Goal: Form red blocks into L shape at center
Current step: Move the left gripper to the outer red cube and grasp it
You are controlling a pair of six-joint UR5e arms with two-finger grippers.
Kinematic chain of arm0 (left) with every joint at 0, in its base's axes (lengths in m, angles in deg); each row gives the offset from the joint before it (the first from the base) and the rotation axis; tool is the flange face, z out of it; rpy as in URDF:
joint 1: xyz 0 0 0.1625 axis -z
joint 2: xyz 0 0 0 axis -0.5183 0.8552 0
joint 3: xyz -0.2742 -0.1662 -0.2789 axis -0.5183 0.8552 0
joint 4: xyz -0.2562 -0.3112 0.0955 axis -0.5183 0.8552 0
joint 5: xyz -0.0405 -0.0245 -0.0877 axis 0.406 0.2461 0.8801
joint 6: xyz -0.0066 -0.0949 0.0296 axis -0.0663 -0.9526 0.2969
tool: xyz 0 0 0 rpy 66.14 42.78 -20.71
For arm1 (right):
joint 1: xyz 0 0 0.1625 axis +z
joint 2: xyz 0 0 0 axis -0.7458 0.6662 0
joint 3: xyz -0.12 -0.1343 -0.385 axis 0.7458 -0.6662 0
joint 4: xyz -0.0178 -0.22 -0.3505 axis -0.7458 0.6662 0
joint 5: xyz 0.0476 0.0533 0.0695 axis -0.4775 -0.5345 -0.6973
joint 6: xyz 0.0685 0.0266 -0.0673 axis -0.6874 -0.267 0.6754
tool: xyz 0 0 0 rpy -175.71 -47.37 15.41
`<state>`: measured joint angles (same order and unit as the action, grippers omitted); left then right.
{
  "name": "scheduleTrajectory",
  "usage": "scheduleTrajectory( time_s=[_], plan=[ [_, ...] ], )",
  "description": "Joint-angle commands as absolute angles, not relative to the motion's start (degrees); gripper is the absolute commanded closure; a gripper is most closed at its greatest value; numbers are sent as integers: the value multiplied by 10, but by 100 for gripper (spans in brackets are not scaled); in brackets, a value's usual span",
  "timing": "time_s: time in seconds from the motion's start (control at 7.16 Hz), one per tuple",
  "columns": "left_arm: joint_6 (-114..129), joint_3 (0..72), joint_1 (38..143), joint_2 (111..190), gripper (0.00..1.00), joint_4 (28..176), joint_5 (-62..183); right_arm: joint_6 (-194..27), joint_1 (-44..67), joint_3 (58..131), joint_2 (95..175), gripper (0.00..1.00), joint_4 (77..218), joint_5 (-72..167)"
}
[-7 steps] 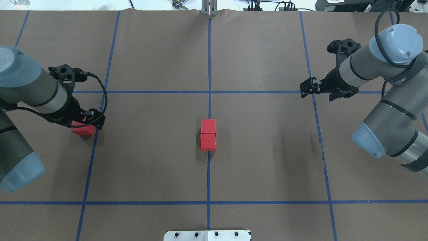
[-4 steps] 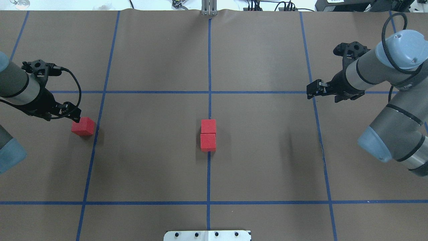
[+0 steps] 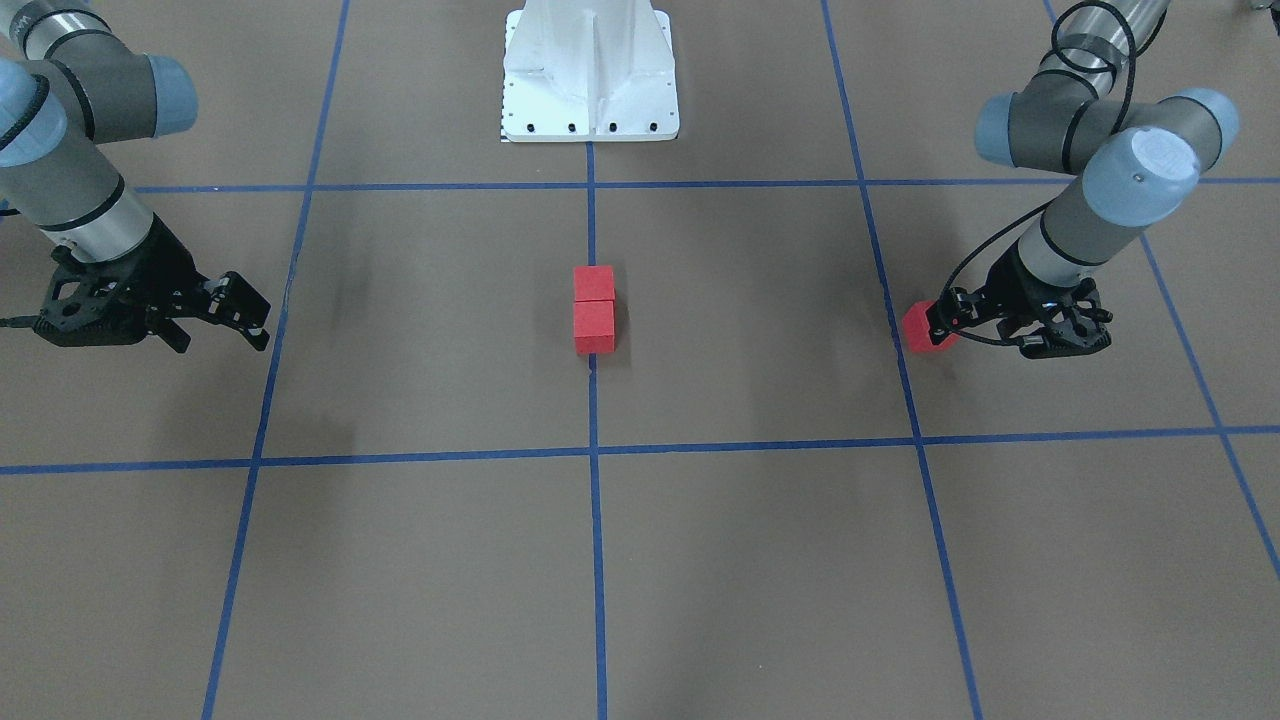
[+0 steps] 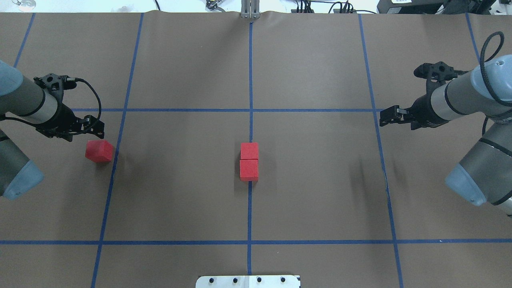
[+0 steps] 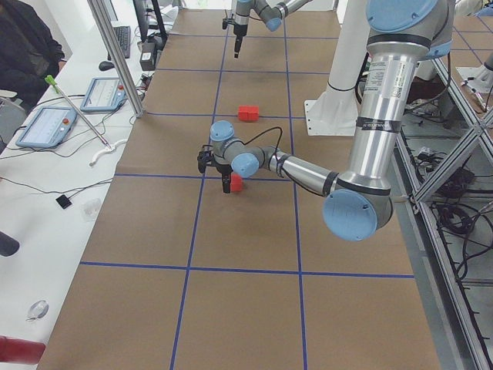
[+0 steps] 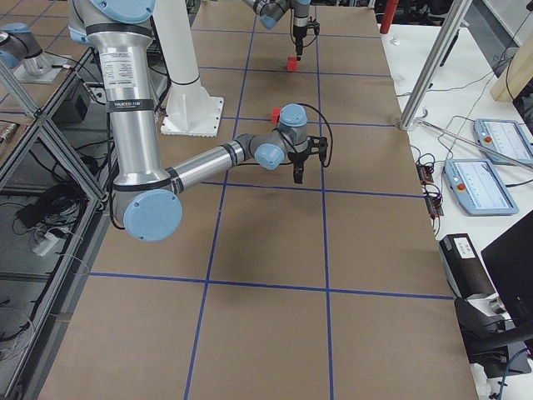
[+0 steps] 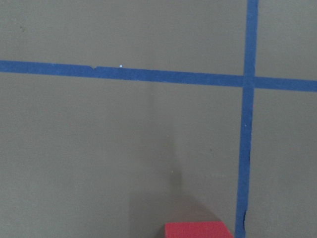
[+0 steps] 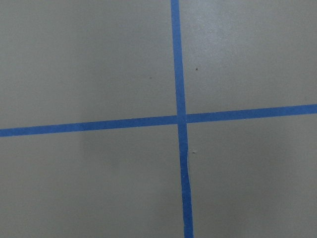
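Note:
Next, my left gripper needs to take hold of the third red block by two opposite sides to complete the L at the center.
Two red blocks lie touching in a short column on the blue line through the center, also seen as a pair from the front. A third red block rests alone at the left, just left of a grid line. My left gripper hovers just behind it, apart from it, open and empty. In the left wrist view only that block's top edge shows at the bottom. My right gripper hangs open and empty over a tape crossing at the right.
The white robot base plate sits at the near edge. Brown paper with blue grid lines covers the table. In the exterior left view, tablets and cables lie on a side bench beyond the table's edge.
My left gripper has drawn back off the lone red block, leaving it where it lay. My right arm has pulled away to the right. The two center blocks have not moved.

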<state>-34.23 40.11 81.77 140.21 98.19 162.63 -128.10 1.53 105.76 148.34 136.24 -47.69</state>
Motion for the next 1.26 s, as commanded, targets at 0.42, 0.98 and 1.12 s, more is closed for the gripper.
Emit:
scheduleTrajectory(
  time_s=[0.42, 0.98, 1.12],
  plan=[
    [-369, 399, 817, 1406, 1, 987, 1650, -1283, 15, 1056, 1485, 1, 1358, -475],
    [-369, 386, 795, 1415, 14, 983, 1647, -1283, 14, 1051, 1485, 1, 1358, -474],
    [-369, 386, 793, 1415, 53, 983, 1646, -1283, 14, 1051, 1485, 1, 1359, -474]
  ],
)
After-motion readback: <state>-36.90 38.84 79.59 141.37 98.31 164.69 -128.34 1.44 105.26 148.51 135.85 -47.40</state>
